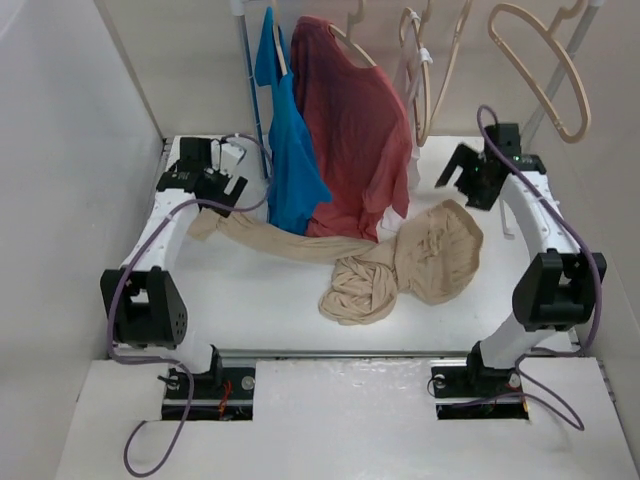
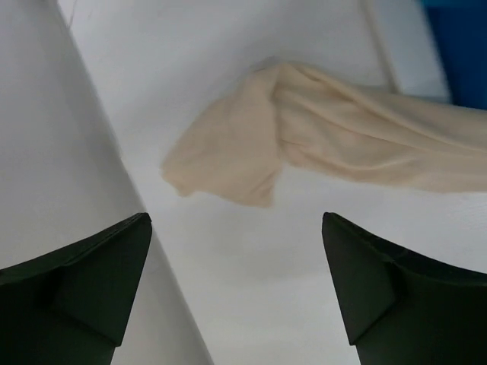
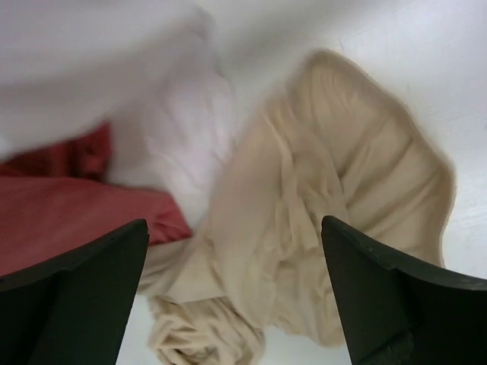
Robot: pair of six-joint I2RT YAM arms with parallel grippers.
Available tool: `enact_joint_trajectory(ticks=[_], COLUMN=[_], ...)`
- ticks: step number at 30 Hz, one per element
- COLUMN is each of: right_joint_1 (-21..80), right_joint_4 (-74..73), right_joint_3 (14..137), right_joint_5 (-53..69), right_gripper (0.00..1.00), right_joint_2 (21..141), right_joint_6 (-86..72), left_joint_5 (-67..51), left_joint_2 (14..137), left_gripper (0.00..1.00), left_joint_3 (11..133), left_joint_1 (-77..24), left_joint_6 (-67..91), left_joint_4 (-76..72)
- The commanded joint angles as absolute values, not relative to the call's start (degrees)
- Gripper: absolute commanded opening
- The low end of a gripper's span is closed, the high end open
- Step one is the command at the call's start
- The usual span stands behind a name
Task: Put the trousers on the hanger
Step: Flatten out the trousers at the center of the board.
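Observation:
The trousers need their legs free to straighten for hanging, so my right gripper should next grab them by the outer edge of their wide part [image 1: 472, 223] [image 3: 412, 128].
The beige trousers [image 1: 430, 252] lie crumpled on the white table. One leg stretches left to its end [image 1: 205, 226], and a twisted bunch [image 1: 358, 290] lies in the middle. My left gripper [image 1: 212, 185] is open and empty, just behind that leg end; the left wrist view shows the gripper [image 2: 236, 220] above bare table with the leg end [image 2: 228, 163] ahead. My right gripper [image 1: 465, 182] is open and empty, hovering over the wide part of the trousers [image 3: 304, 228]; it also shows in the right wrist view [image 3: 234, 224]. An empty pale tan hanger [image 1: 548, 75] hangs at the back right.
A red T-shirt [image 1: 350, 130] and a blue garment [image 1: 292, 160] hang from the rack by the white pole [image 1: 250, 80], down over the trousers. A white garment [image 3: 179, 129] hangs beside the red cloth [image 3: 68, 205]. More hangers [image 1: 432, 60] hang at the back. White walls [image 2: 46, 152] enclose the table.

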State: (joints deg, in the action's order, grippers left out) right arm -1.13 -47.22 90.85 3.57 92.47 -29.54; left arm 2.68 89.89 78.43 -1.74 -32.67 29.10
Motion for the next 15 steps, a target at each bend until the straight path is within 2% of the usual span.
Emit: enact_joint_trajectory(ticks=[1, 5, 7, 13, 15], right_joint_1=[-2.8, -5.6, -5.6, -5.6, -5.6], right_joint_4=[-46.3, -44.3, -43.8, -41.5, -39.5], right_joint_3=[82.5, 68.8, 62.2, 50.0, 47.9], right_joint_5=[5.3, 0.2, 0.2, 2.6, 3.2], right_gripper=[1.00, 1.00, 1.00, 1.00, 0.99], right_joint_2=[85.2, 73.8, 71.1, 69.1, 69.1], right_joint_6=[-27.4, -30.8, -32.1, -33.1, -33.7], left_joint_5=[-3.1, -16.3, -21.3, -15.7, -13.7], left_joint_2=[79.5, 70.2, 68.3, 74.5, 77.2], left_gripper=[0.94, 0.92, 0.91, 0.92, 0.93], left_joint_3=[74.6, 67.8, 64.5, 57.4, 56.9], left_joint_1=[-4.3, -8.6, -17.2, -44.6, -49.3], left_joint_6=[-35.5, -44.8, -44.2, -32.7, -31.2], left_joint_4=[29.1, 38.8, 43.0, 35.5, 30.3])
